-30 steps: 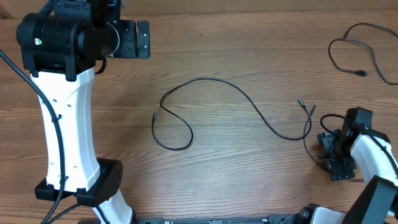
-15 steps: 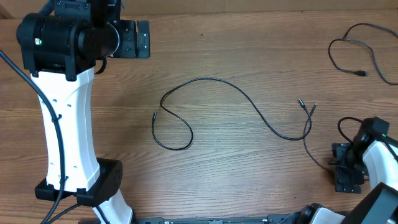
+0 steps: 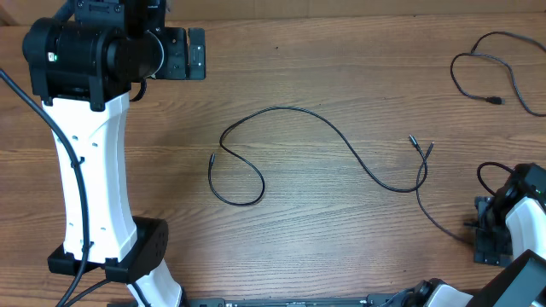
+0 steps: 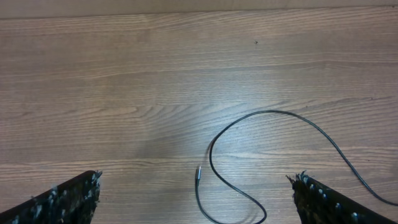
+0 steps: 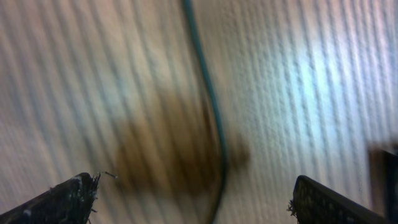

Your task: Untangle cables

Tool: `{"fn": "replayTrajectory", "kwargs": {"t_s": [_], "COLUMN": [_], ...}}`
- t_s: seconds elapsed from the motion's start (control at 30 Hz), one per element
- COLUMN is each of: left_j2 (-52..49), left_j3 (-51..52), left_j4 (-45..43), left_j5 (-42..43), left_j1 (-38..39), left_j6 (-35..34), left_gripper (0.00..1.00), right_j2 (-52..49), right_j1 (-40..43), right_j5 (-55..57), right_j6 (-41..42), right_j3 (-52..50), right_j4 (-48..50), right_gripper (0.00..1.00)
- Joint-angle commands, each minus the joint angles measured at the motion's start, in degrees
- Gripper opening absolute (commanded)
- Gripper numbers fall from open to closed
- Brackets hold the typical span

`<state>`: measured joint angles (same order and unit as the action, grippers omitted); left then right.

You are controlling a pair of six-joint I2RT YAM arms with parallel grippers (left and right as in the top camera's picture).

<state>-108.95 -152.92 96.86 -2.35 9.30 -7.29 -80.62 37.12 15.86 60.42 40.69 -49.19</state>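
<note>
I will next grab the second thin cable along its length with my right gripper, away from the crossing, so that the cable's plug end stays free to untangle.
A long black cable [image 3: 299, 111] lies across the table's middle, with a loop at its left end and a small plug. In the left wrist view that loop [image 4: 214, 140] and its silver-tipped plug [image 4: 199, 173] lie between my fingers' tips. My left gripper [image 3: 186, 53] is open and empty, high at the back left. A second thin cable [image 3: 435, 217] runs from beside the long cable's right end toward my right gripper [image 3: 488, 243]. The right gripper is open near the front right corner. That cable [image 5: 211, 106] passes, blurred, between its fingers [image 5: 193, 193].
A third black cable [image 3: 453, 70] lies looped at the back right corner. The left arm's white column [image 3: 90, 170] and base stand at the left. The two cables' plug ends lie close together at the centre right [image 3: 422, 143].
My right gripper has moved right and toward the front edge. More of the second cable now shows, stretched toward it. The left arm and the long cable have not moved.
</note>
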Motion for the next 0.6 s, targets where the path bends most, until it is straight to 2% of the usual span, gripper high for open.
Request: {"fn": "replayTrajectory", "kwargs": {"t_s": [0.0,0.57], "left_j2": [-0.44,-0.44], "left_j3": [0.22,0.22], "left_j4": [-0.07,-0.07], "left_j5": [0.5,0.5], "left_j1": [0.15,0.15], "left_j6": [0.9,0.9], "left_gripper": [1.0,1.0], "right_j2": [-0.28,-0.57], "right_j1": [0.31,0.31], "right_j5": [1.33,4.02], "right_j6": [0.66,0.68], "right_j3": [-1.86,-5.31], "right_j4": [1.79,4.13], "right_gripper": [1.0,0.99]}}
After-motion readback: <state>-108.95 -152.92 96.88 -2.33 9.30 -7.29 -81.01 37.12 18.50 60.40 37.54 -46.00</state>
